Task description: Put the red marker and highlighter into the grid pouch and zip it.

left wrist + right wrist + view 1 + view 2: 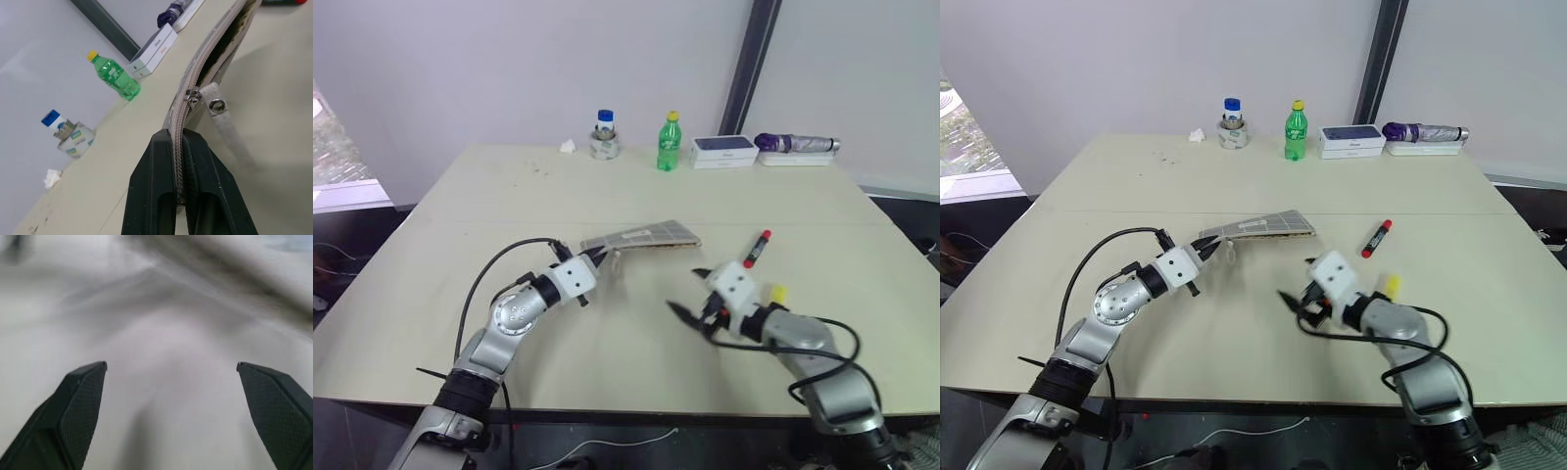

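Note:
I will grab the yellow highlighter by its rear end (777, 293) with my right gripper next, so that it can slip into the grid pouch (644, 236).
The grid pouch (644, 236) lies at the table's middle, with my left gripper (600, 258) shut on its left end. In the left wrist view the fingers (156, 186) pinch the zipper edge just short of the slider (193, 95), and the pouch gapes open beyond it. To the right of the pouch the red marker (758, 249) rests on the table. The yellow highlighter (777, 294) peeks out behind my right wrist. My right gripper (690, 293) hovers open and empty, right of and nearer than the pouch, apart from both pens.
Along the far edge stand a blue-capped jar (604, 135), a green bottle (669, 142), white boxes (724, 150) and a purple folded umbrella (798, 144). A crumpled tissue (568, 147) lies beside the jar. The table (460, 255) is bare around the pouch.

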Robot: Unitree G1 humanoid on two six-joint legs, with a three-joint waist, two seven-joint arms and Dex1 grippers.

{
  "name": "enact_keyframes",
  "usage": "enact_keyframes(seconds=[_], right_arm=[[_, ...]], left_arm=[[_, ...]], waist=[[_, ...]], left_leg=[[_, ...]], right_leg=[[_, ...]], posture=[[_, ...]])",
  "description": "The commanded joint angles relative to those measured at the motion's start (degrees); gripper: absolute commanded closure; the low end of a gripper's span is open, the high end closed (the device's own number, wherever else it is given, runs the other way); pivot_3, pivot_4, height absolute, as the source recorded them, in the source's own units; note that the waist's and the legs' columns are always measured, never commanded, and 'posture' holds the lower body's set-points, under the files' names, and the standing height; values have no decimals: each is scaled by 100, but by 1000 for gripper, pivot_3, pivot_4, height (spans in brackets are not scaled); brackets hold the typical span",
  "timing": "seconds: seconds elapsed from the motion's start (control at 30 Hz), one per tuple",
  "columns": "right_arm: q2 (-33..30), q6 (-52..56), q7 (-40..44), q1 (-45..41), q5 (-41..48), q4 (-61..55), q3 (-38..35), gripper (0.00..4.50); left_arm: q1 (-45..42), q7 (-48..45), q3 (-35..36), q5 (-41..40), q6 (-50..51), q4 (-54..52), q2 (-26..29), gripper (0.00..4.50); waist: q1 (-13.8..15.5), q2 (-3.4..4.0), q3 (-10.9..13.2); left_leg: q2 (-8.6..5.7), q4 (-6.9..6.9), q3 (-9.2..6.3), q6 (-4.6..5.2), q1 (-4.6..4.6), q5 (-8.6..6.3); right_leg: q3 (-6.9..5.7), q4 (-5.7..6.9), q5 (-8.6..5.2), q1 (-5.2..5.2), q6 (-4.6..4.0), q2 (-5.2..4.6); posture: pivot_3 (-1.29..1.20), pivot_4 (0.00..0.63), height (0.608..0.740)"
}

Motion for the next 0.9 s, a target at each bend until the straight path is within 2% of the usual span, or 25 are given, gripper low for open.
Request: enact_keyframes(seconds=[0.03, 0.1, 0.17, 0.43, 0.77, 0.9], right_arm=[[256, -119, -733, 336, 166, -241, -894, 85], [465, -438, -1121, 1000, 44, -546, -1301, 85], [589, -586, -1355, 1557, -95, -905, -1403, 85], [1214, -253, -2030, 2880, -104, -2015, -1201, 85], [1426, 66, -2562, 2788, -187, -2049, -883, 85], [1482, 710, -2798, 2526, -109, -2049, -849, 85]], left_arm=[[59, 72, 118, -38, -151, -128, 45, 4500], [109, 51, 103, -46, -175, -139, 54, 4500], [132, 38, 100, -46, -192, -133, 64, 4500], [91, -49, 56, -51, -357, 55, 107, 4500], [-14, -113, 32, -73, -484, 215, 51, 4500], [-23, -108, 49, -51, -494, 218, 66, 4500]], waist=[[12, 0, 0], [31, 0, 0], [87, 1, -1], [-1, 2, -2], [-3, 2, -2], [-9, 2, -2]], left_leg=[[0, -1, -1, 0, 0, 0], [0, -2, -2, 0, 1, 0], [-2, -7, -4, -1, 0, 0], [1, -10, -3, 21, 22, -13], [0, -10, -3, 22, 25, -14], [0, -11, -4, 22, 25, -14]], right_leg=[[-1, -1, 0, 0, 0, 0], [-1, -4, 0, 3, 0, 0], [1, -13, 0, 5, 0, -2], [3, -4, 0, 21, 0, 2], [3, -6, 0, 23, -1, 2], [3, -7, 0, 23, -1, 2]], posture=[[0, 150, 740], [0, 150, 740], [0, 150, 740], [0, 150, 740], [0, 150, 740], [0, 150, 740]])
